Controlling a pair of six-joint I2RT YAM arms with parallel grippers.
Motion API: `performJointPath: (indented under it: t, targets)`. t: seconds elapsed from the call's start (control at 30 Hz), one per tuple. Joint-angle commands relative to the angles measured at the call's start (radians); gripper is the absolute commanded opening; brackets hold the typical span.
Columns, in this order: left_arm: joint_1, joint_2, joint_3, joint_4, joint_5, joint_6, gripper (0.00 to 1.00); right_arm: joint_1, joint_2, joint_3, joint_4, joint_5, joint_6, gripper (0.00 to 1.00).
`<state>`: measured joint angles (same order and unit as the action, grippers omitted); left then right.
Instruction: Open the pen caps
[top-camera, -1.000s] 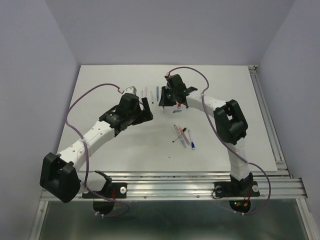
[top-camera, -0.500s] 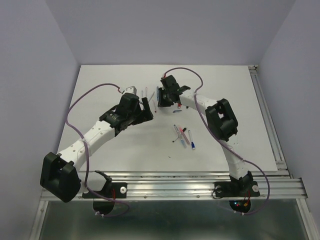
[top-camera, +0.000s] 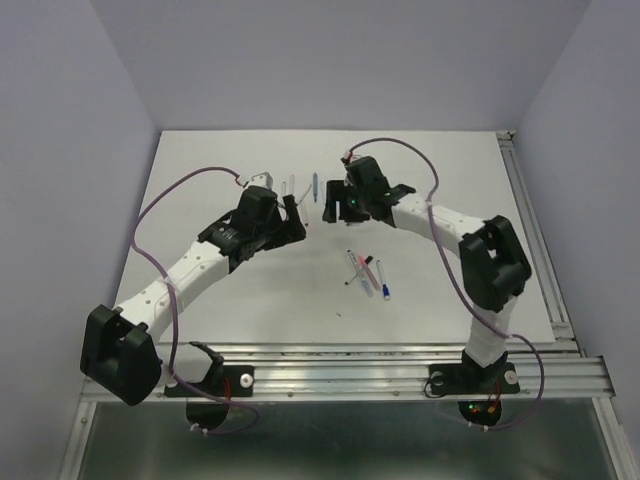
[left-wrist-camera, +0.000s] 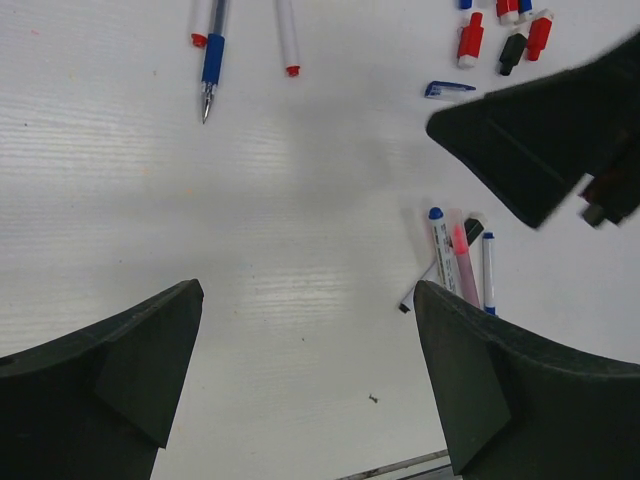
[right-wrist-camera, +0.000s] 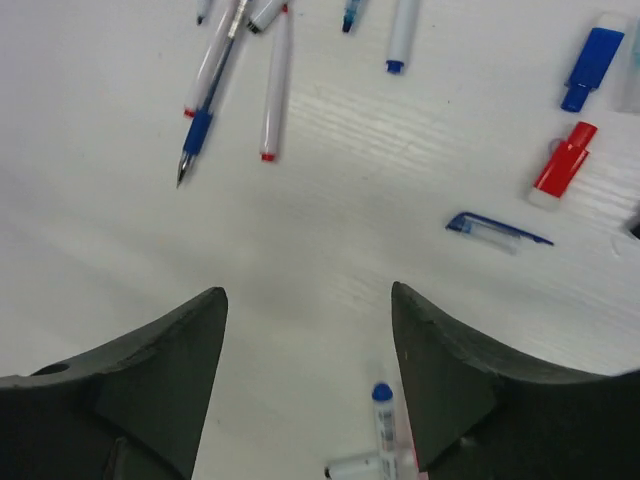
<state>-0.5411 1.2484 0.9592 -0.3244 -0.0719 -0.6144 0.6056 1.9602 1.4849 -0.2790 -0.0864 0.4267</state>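
Note:
The blue-capped pen should be picked up next with my right gripper by its body (top-camera: 381, 274), so the pen's cap stays free for my left gripper to open.
Loose pen caps lie on the white table: a red one (right-wrist-camera: 562, 165), a blue one (right-wrist-camera: 590, 55) and a clear-blue clipped one (right-wrist-camera: 497, 232). The left wrist view shows red caps (left-wrist-camera: 470, 38), a black cap (left-wrist-camera: 512, 50) and the clipped cap (left-wrist-camera: 450, 90). Capped pens (top-camera: 366, 272) lie in a small bunch, also seen from the left wrist as pens (left-wrist-camera: 455, 262). My right gripper (right-wrist-camera: 306, 292) hovers open over bare table, nothing between its fingers. My left gripper (left-wrist-camera: 305, 290) stands wide open and empty, close beside the right gripper (top-camera: 330, 205).
Uncapped pens lie toward the back: a blue-grip pen (right-wrist-camera: 210, 90), a red-tipped barrel (right-wrist-camera: 275, 90) and another barrel (right-wrist-camera: 402, 35). The same row shows from above as thin pens (top-camera: 291, 186). A metal rail (top-camera: 540, 250) borders the table's right side.
My right gripper's jaws have spread apart and its arm has swung out to the right, drawing the gripper slightly back from the pen row. The left arm has stayed still.

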Motion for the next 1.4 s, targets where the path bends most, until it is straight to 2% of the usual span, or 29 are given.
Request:
performJointPath:
  t: [0.0,0.03,0.07,0.2,0.3,0.4,0.57,0.63,0.9,1.27,1.37]
  targets:
    - [0.007,-0.004,-0.01,0.028,0.007,0.015,0.99,0.014,-0.252,-0.225,0.149,-0.03,-0.06,0.82]
    - [0.006,0.002,-0.008,0.03,0.015,0.018,0.99,0.016,-0.289,-0.314,0.149,-0.035,-0.071,0.97]
    - [0.006,0.005,-0.005,0.033,0.02,0.019,0.99,0.016,-0.355,-0.349,0.14,-0.033,-0.074,1.0]
    - [0.006,0.022,-0.002,0.038,0.041,0.021,0.99,0.016,-0.5,-0.494,0.063,0.075,-0.025,1.0]
    - [0.007,0.025,-0.011,0.056,0.06,0.018,0.99,0.016,-0.575,-0.555,-0.046,0.233,0.039,1.0]
    - [0.007,0.029,-0.016,0.065,0.066,0.018,0.99,0.016,-0.595,-0.577,-0.118,0.362,0.127,1.0]
    - [0.007,0.034,-0.019,0.067,0.067,0.019,0.99,0.016,-0.577,-0.592,-0.141,0.447,0.193,0.99]
    - [0.006,0.029,-0.02,0.068,0.066,0.021,0.99,0.016,-0.549,-0.584,-0.141,0.426,0.195,0.95]
    - [0.006,0.025,-0.03,0.067,0.067,0.019,0.99,0.016,-0.433,-0.58,-0.075,0.372,0.182,0.63]
    - [0.006,0.034,-0.025,0.067,0.101,0.027,0.99,0.016,-0.334,-0.6,-0.009,0.341,0.158,0.49]
    - [0.007,0.034,-0.027,0.068,0.101,0.028,0.99,0.016,-0.314,-0.609,-0.014,0.338,0.165,0.39]
